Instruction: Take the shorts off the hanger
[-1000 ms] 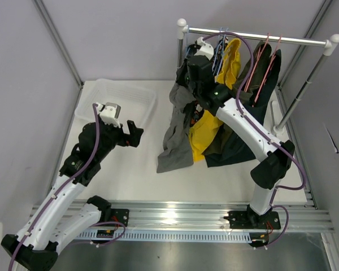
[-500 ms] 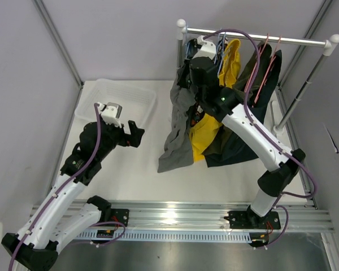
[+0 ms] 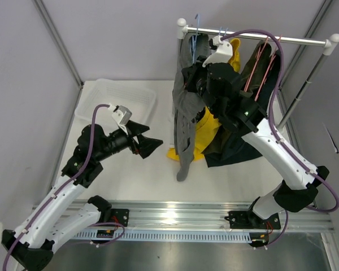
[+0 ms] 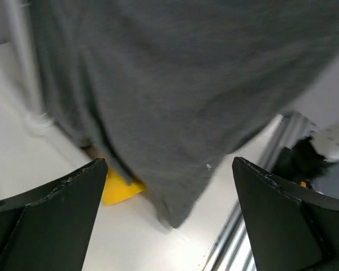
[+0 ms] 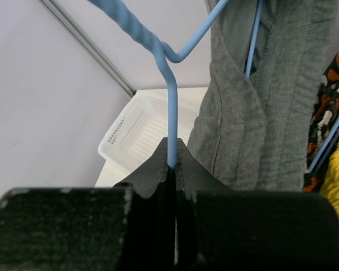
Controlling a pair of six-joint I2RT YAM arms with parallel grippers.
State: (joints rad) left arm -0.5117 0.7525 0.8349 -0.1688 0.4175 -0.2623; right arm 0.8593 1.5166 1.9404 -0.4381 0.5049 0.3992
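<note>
The robot's left gripper is going to reach for the grey shorts and grab the lower hanging fold (image 3: 185, 143) (image 4: 170, 169). It will then pull them off the blue hanger.
My right gripper (image 5: 171, 161) is shut on the wire shoulder of a blue hanger (image 5: 169, 101). In the top view the right gripper (image 3: 195, 81) holds the hanger (image 3: 196, 22) up by the left end of the rail (image 3: 260, 38). The grey shorts (image 3: 185, 121) hang from the hanger in a long fold, their tip near the table, and also show in the right wrist view (image 5: 271, 96). My left gripper (image 3: 152, 144) is open and empty, pointing at the grey shorts (image 4: 175, 84) from their left. Yellow shorts (image 3: 207, 127), dark shorts (image 3: 268, 73) and camouflage shorts (image 5: 334, 73) hang behind.
A white perforated basket (image 3: 110, 96) stands at the back left of the table and shows in the right wrist view (image 5: 144, 127). Red hangers (image 3: 259, 68) stay on the rail. The rack's posts (image 3: 182, 28) stand at the back right. A metal base rail (image 3: 175, 214) runs along the near edge.
My right gripper has risen with the blue hanger, so the grey shorts lifted off the table and hang straight. My left gripper has swung right towards the shorts.
</note>
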